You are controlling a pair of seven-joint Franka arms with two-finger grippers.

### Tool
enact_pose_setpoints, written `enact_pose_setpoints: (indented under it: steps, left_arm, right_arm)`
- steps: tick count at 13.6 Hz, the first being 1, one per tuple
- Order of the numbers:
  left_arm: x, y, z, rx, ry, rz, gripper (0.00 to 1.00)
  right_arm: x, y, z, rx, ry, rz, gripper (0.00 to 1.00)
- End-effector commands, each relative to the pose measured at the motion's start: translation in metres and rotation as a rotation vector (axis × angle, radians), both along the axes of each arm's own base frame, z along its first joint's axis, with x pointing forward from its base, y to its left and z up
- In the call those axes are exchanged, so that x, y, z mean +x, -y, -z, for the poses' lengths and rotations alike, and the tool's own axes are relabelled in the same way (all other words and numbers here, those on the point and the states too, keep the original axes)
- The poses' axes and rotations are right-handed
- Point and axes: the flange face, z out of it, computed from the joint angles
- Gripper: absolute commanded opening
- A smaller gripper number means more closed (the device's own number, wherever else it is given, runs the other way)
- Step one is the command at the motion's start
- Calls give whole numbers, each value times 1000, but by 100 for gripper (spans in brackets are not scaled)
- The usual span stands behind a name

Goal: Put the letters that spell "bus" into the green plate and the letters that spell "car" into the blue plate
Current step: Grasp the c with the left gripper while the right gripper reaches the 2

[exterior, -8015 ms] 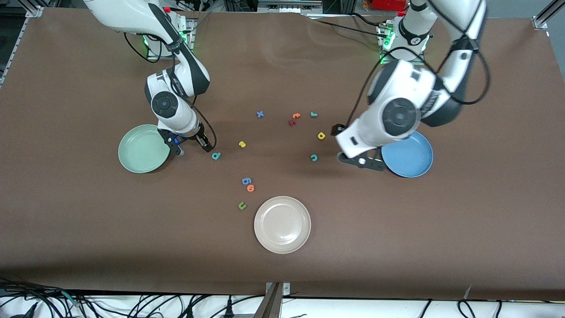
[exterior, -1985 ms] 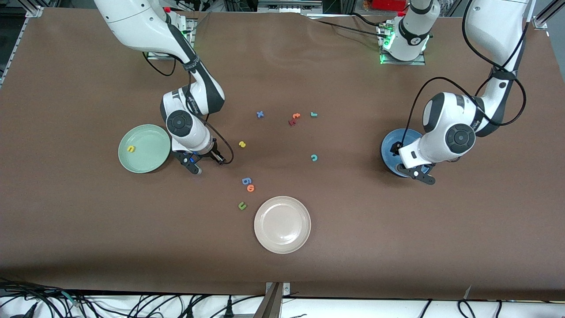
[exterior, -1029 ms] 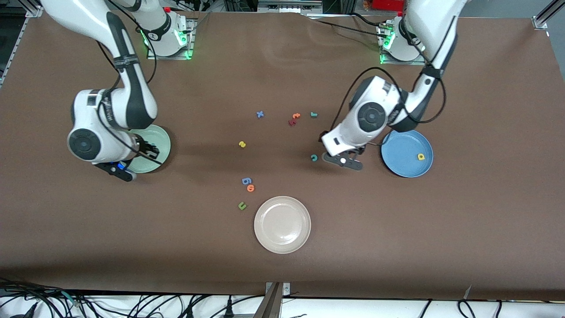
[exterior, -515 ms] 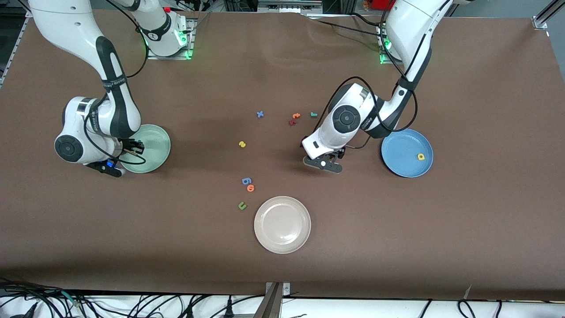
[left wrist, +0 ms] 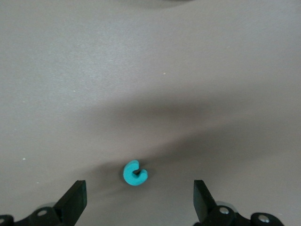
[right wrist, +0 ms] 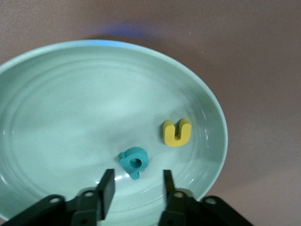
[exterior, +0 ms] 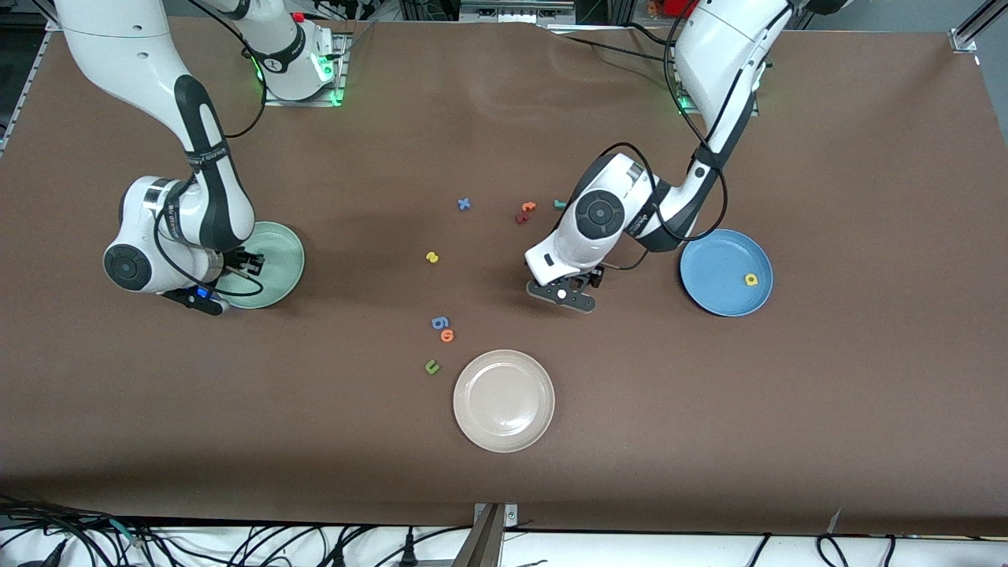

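My left gripper's fingers are above the teal c (left wrist: 131,175) in the left wrist view, so it is too early to close now. They go lower first, as closing now would miss it.
Over the green plate (exterior: 282,253) my right gripper (exterior: 250,264) is open. In the right wrist view the teal b (right wrist: 133,162) lies loose in the green plate (right wrist: 56,117) just ahead of my right gripper (right wrist: 136,186), beside the yellow u (right wrist: 177,133). My left gripper (exterior: 561,293) hangs open over the teal c (left wrist: 136,173), which sits on the mat between the wide-spread fingers of my left gripper (left wrist: 138,200); the arm hides it in the front view. The yellow a (exterior: 751,279) lies in the blue plate (exterior: 713,260). The yellow s (exterior: 431,257) and teal r (exterior: 558,205) lie on the mat.
A beige plate (exterior: 504,400) stands nearest the front camera. Loose on the brown mat are a blue x (exterior: 464,204), orange and red letters (exterior: 524,211), a blue letter (exterior: 440,323) with an orange o (exterior: 447,335), and a dark green u (exterior: 431,366).
My right gripper has opened and let the teal b drop into the green plate. My left arm has come from the blue plate, where the yellow a now lies, to over the teal c.
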Motion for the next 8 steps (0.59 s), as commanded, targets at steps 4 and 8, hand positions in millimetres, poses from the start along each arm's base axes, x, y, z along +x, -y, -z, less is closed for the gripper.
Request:
enact_pose_setpoints:
  steps: [4,8]
  left_arm:
    - [-2,10,11,72,71,-23,100]
    - [-8,14,18,71,67,-44,99]
  right_arm:
    - [7,-46,-54,28,35,46,91]
    - [-1,-143,-71,-2,61,166,91]
